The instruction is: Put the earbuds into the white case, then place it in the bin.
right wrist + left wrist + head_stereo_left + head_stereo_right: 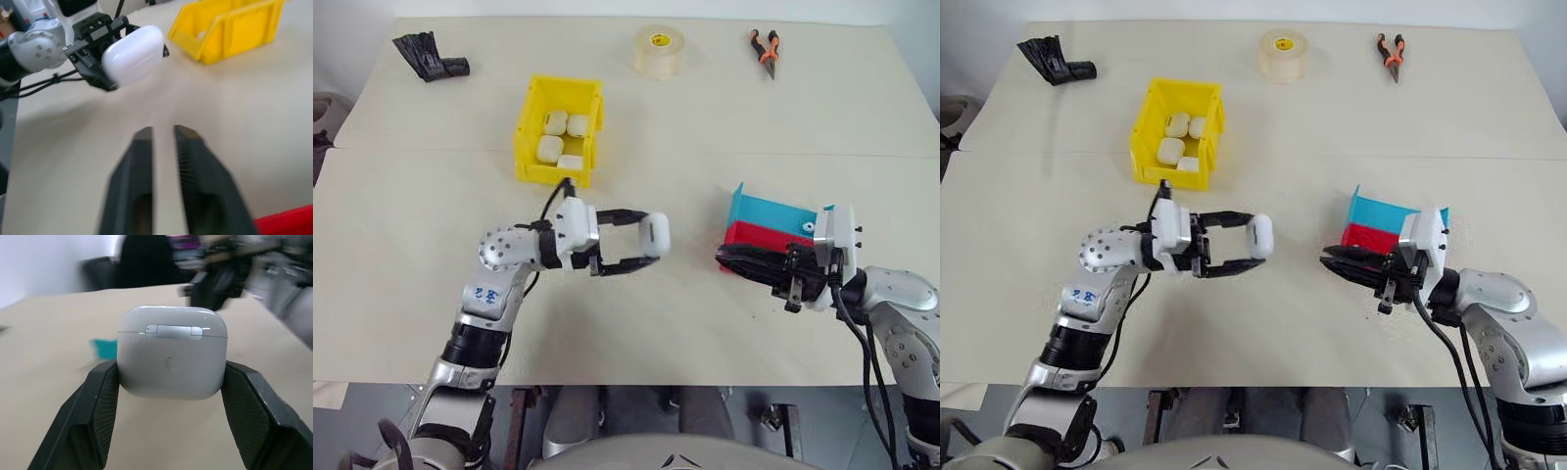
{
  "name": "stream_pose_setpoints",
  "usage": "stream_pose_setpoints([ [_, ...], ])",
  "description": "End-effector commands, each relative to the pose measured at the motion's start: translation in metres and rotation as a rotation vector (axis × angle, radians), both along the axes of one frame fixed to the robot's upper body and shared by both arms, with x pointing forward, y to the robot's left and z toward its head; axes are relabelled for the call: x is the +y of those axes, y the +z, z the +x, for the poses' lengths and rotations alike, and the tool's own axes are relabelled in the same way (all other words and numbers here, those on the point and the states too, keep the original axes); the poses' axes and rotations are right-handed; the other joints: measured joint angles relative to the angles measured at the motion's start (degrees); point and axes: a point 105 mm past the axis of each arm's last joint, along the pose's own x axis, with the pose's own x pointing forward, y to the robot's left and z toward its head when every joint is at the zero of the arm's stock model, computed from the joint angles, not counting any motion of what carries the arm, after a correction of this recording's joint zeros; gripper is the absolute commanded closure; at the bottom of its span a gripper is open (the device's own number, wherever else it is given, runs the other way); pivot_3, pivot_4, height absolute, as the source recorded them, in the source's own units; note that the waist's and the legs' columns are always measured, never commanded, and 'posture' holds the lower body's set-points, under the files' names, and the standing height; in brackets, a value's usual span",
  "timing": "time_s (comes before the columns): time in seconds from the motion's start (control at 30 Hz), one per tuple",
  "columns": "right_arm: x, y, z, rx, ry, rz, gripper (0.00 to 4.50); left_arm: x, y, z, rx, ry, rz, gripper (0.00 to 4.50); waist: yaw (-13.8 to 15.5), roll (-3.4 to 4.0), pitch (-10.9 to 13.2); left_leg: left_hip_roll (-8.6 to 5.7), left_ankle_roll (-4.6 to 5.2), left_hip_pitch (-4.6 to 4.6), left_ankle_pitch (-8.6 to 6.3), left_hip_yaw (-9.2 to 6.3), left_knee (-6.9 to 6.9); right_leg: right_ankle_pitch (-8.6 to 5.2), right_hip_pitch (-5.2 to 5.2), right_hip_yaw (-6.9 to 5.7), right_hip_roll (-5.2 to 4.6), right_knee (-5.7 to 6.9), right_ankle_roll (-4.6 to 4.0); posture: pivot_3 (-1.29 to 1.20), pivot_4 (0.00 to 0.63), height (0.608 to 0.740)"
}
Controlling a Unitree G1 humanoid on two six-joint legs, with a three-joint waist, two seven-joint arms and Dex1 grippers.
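My left gripper moves the white case [655, 235] toward the yellow bin [530, 122] next and opens after that. The case hangs in front, so opening now would miss.
My left gripper [652, 238] is shut on the white case [655, 233], holding it above the table in front of the bin, fingers pointing toward my right arm. The case [172, 352] has its lid closed, and its hinge side faces the left wrist camera. One earbud is in view in the blue tray. The yellow bin [530, 122] stands farther back on the table with several white cases inside. My right gripper [736, 258] hangs just in front of the trays on the right. Its fingers [142, 147] stand a narrow gap apart with nothing between them, pointing toward the held case [132, 54].
A blue tray [769, 211] and a red tray [749, 235] stand tilted right behind my right gripper. At the table's far edge lie a tape roll [659, 49], orange-handled pliers [765, 49] and a black object [431, 57].
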Motion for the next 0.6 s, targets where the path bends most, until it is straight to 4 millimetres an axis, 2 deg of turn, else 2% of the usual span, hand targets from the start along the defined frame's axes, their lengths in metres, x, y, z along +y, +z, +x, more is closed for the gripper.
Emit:
stream_pose_setpoints([
  [0.03, 0.0, 0.008, -0.007, -0.114, 0.005, -0.02, 2.57, 0.026, 0.022, 0.011, -0.017, 0.25, -0.142, 1.74, 0.14, 0.0, 0.0, -0.01, 0.0, 0.0, 0.0, -0.01, 0.0, 0.0, 0.0, 0.01, 0.0, 0.0, 0.0, 0.0, 0.15, 0.74],
  [0.17, 0.0, 0.012, -0.004, -0.19, -0.046, 0.031, 1.23, 0.058, 0.025, 0.028, 0.028, 0.52, -0.22, 1.74, 0.14, -0.03, -0.01, -0.02, 0.0, 0.02, 0.0, -0.03, -0.01, 0.0, 0.03, 0.0, -0.01, -0.01, 0.0, 0.0, 0.15, 0.74],
  [0.27, -0.001, 0.017, 0.001, -0.255, -0.097, 0.056, 0.18, 0.082, 0.041, 0.044, 0.038, 0.686, -0.337, 1.74, 0.17, -0.04, -0.01, -0.02, 0.0, 0.02, 0.0, -0.04, 0.02, 0.0, 0.03, 0.0, -0.01, 0.01, 0.0, 0.0, 0.15, 0.74],
  [0.3, -0.002, 0.019, 0.003, -0.269, -0.111, 0.061, 0.04, 0.086, 0.045, 0.05, 0.036, 0.719, -0.355, 1.74, 0.18, -0.05, -0.01, -0.02, 0.0, 0.0, 0.0, -0.05, 0.02, 0.0, 0.03, 0.0, -0.01, 0.0, 0.0, 0.0, 0.15, 0.74],
  [0.47, -0.002, 0.018, 0.009, -0.285, -0.135, 0.071, 0.04, 0.094, 0.063, 0.085, 0.026, 0.819, -0.37, 1.74, 0.22, -0.1, -0.05, -0.05, 0.0, 0.01, 0.0, -0.04, 0.01, 0.0, 0.04, -0.02, -0.01, 0.0, 0.0, 0.0, 0.15, 0.74],
  [0.53, -0.001, 0.017, 0.011, -0.293, -0.139, 0.057, 0.04, 0.096, 0.061, 0.103, 0.055, 0.864, -0.326, 1.74, 0.18, -0.1, -0.04, -0.07, 0.0, 0.02, 0.0, -0.02, -0.01, 0.0, 0.04, -0.03, -0.01, 0.0, 0.0, 0.0, 0.15, 0.74],
  [0.6, -0.001, 0.018, 0.011, -0.295, -0.139, 0.055, 0.04, 0.096, 0.06, 0.11, 0.076, 0.875, -0.319, 1.74, -0.01, -0.1, -0.05, -0.07, 0.0, 0.03, 0.0, 0.01, -0.05, 0.0, 0.03, -0.03, 0.0, -0.01, 0.0, 0.0, 0.15, 0.74],
])
